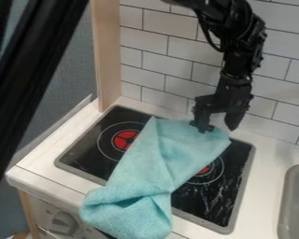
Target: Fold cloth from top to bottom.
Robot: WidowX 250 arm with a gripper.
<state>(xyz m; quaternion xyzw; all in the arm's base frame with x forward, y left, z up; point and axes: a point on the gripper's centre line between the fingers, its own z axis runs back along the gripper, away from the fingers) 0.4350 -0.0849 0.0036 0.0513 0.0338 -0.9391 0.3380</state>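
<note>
I should next grab the cloth's top corner nearest the sink to fold it top to bottom.
The black gripper [219,125] hangs at the back edge of the stove, over the far right part of the light blue cloth [177,144]. Its two fingers stand apart, so it is open. The left fingertip rests on or just over the cloth near its top edge; the right one is by the cloth's upper right corner. The cloth lies slantwise across the stovetop, wide at the back, narrower and creased in the middle. Its bunched lower end hangs over the counter's front edge.
Beneath the cloth is a black stovetop [89,154] with red burners. A tiled wall [152,46] rises close behind the gripper. At the right is a grey sink [295,200], and a wooden post [107,56] stands at the back left.
</note>
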